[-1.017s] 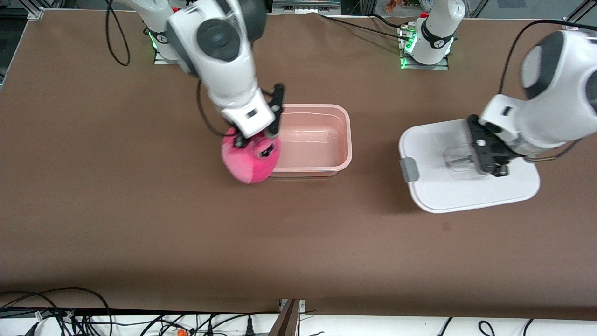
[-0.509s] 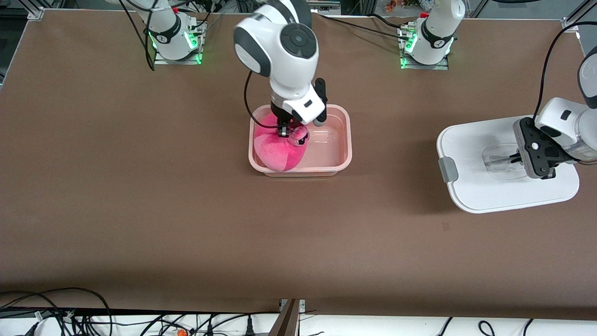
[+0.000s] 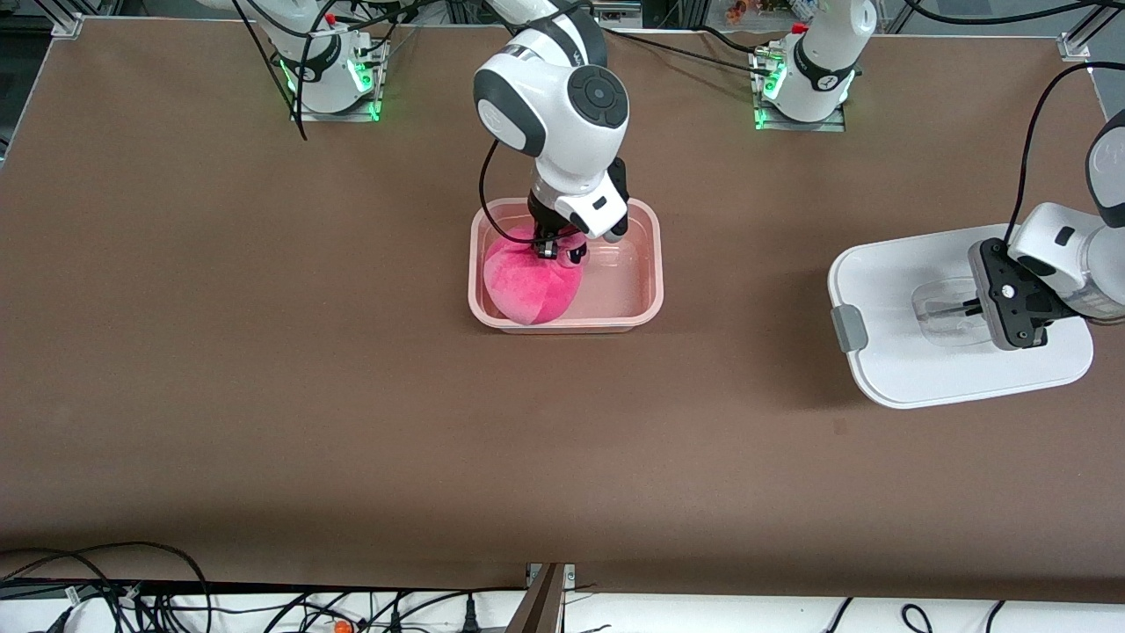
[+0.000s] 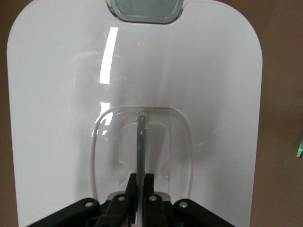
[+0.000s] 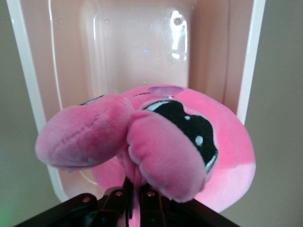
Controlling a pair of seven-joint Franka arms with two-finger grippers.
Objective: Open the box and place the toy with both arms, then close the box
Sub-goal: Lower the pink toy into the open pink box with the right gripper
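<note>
My right gripper keeps hold of the toy for now, since the toy hangs above the box's rim (image 3: 596, 325) (image 5: 245, 99) and overlaps it. I should lower the toy about 7 cm into the box first, then let go.
The box (image 3: 656, 264) is an open pink tub in the middle of the table. The bright pink toy (image 3: 530, 286) hangs above the part of it toward the right arm's end, overlapping the box's rim. My right gripper (image 3: 552, 249) is over the box, shut on a fold of the toy (image 5: 189, 137) between its ears; the tub's floor (image 5: 137, 52) shows past it. The white lid (image 3: 896, 369) is toward the left arm's end, casting a shadow on the table. My left gripper (image 3: 971, 308) is shut on the lid's clear handle bar (image 4: 141, 142).
A grey clip (image 3: 849, 327) sticks out from the lid's edge that faces the box. The arm bases (image 3: 804, 83) stand along the table's edge farthest from the camera. Cables (image 3: 132, 598) lie off the table's edge nearest the camera. Brown table surface surrounds the box.
The right gripper carried the toy from outside the box's rim at the right arm's end to above the box. The left gripper moved the lid farther toward the left arm's end.
</note>
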